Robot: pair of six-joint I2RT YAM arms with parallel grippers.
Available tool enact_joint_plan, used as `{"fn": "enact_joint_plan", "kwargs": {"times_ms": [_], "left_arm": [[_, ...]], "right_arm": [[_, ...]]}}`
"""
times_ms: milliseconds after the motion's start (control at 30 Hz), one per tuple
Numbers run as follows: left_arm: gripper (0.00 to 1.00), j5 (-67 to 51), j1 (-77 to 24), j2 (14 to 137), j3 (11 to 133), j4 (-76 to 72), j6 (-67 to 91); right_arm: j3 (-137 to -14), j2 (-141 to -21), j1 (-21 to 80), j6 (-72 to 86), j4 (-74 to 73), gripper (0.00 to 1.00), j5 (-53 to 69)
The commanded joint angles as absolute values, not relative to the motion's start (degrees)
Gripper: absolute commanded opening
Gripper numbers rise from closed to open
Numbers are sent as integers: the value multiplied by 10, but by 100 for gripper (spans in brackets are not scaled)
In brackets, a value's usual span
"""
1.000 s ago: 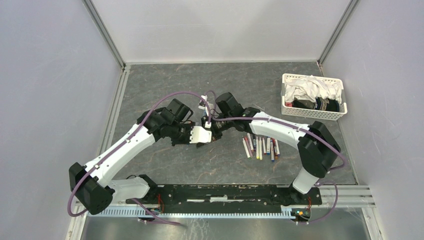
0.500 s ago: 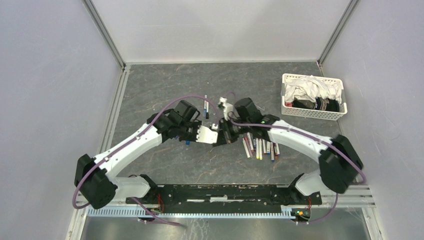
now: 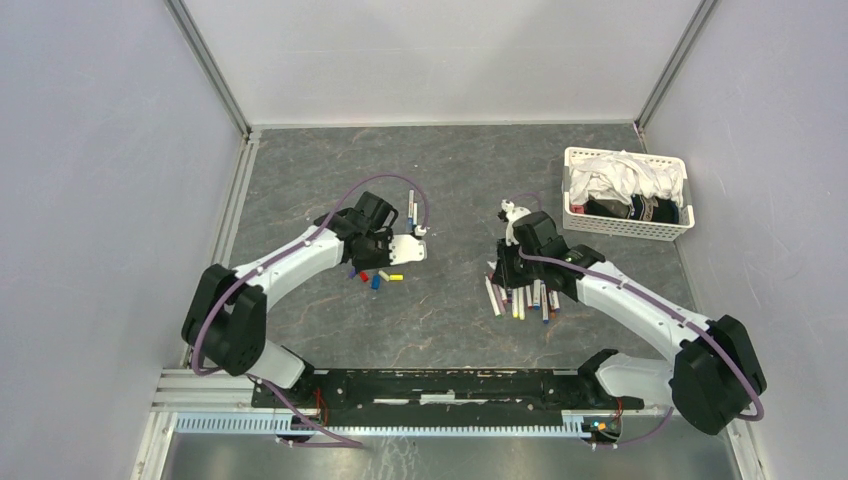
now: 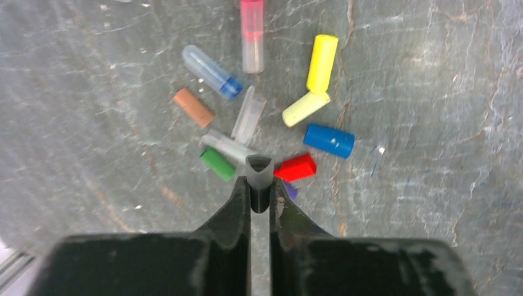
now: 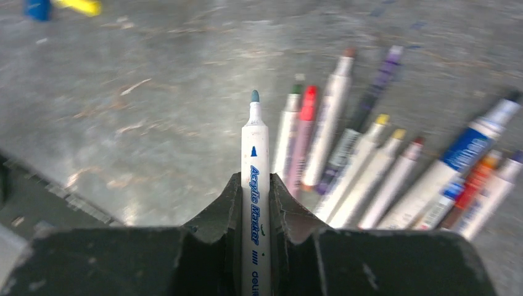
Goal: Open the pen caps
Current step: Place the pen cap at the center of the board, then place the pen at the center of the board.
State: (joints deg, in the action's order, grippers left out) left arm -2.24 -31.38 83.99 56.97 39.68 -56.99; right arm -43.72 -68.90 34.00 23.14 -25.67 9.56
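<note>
The white pen hovers where the green-tipped pen meets empty mat. It would drop beside the row if my right gripper opened now, so I should move it about 6 cm to the right and lower it about 4 cm first, then let go.
My left gripper (image 4: 259, 185) is shut on a small grey pen cap (image 4: 259, 169), its open end facing away, low over a scatter of loose pen caps: yellow (image 4: 322, 54), blue (image 4: 329, 140), red (image 4: 295, 167), green (image 4: 217, 163), brown (image 4: 193, 107) and clear ones (image 4: 248, 115). My right gripper (image 5: 255, 185) is shut on a white pen (image 5: 255, 148) whose blue-grey tip is bare. It hovers at the left end of a row of pens (image 5: 370, 166). In the top view, the left gripper (image 3: 398, 255) is by the caps (image 3: 378, 277) and the right gripper (image 3: 505, 272) by the pens (image 3: 525, 297).
A white basket (image 3: 625, 228) stuffed with cloths sits at the back right. Two pens lie side by side behind the left wrist. Metal rails edge the grey mat on the left and the near side.
The two grippers, joined at mid-table a second ago, have pulled apart. The left one carried the cap left over the loose caps; the right one carried the pen right to the row.
</note>
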Motion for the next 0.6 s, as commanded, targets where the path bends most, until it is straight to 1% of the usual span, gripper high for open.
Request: {"fn": "enact_joint_plan", "kwargs": {"times_ms": [0,33,100,300,367,433,500,567], "left_arm": [[19,-56,-316,873,544,323,-485],[25,-53,-316,879,539,310,-477],[28,-52,-316,887,534,294,-464],[31,-66,-316,902,539,286,-437],[32,-65,-316,902,540,288,-433],[34,-70,-315,897,551,302,-425],[41,-80,-314,886,571,323,-413],[47,-92,-310,870,600,348,-401]], "right_arm": [[-401,-677,339,253,-226,0,-103],[-392,-677,339,258,-217,0,-118],[-379,-678,339,263,-199,1,-146],[-371,-710,339,272,-185,1,-200],[-364,-715,340,273,-179,5,-207],[-357,-719,340,271,-176,11,-209],[-353,-723,340,269,-176,19,-208],[-351,-723,339,269,-180,26,-209]]}}
